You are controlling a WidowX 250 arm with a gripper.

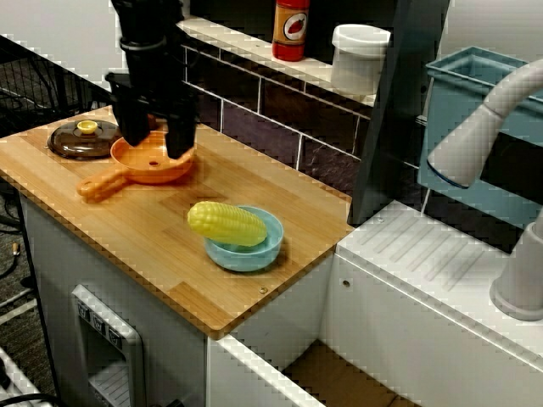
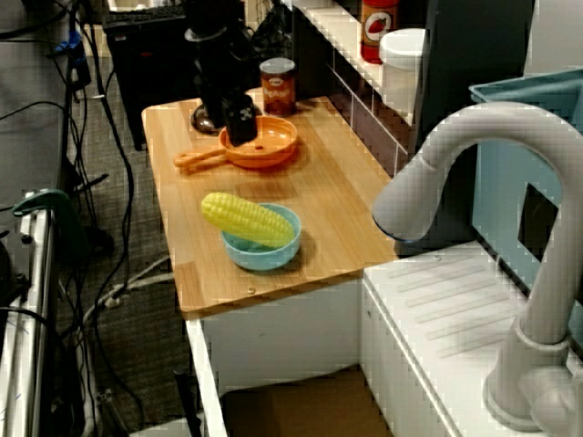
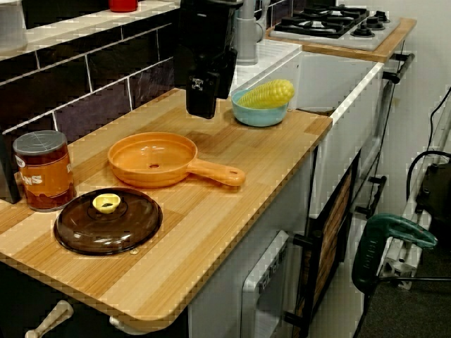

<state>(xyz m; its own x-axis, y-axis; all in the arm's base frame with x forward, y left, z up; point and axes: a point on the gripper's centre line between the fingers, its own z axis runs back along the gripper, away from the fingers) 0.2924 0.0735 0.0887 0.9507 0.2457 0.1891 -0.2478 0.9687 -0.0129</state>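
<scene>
The orange pan [image 1: 153, 161] needs to be lifted and carried, so my gripper needs to grab it by its long handle [image 1: 103, 185] next.
My black gripper [image 1: 155, 140] hangs over the orange toy pan [image 1: 153, 161], its two fingers spread apart with the pan's bowl showing between them; it is open and holds nothing. Seen from the counter's end, the gripper [image 3: 203, 105] floats clear above the wood, just behind the pan [image 3: 151, 158], whose handle points toward the front edge. In the view past the faucet, the gripper [image 2: 240, 127] covers the pan's [image 2: 264, 146] left rim. A yellow corn cob [image 1: 226, 223] lies in a light blue bowl [image 1: 250, 253] to the pan's right.
A brown lid [image 3: 107, 222] with a yellow knob and a red-brown can [image 3: 44, 171] sit at the counter's left end. On the back ledge stand a red bottle [image 1: 290, 30] and a white container [image 1: 360, 58]. A white sink [image 1: 441, 271] and grey faucet [image 2: 474, 173] lie right.
</scene>
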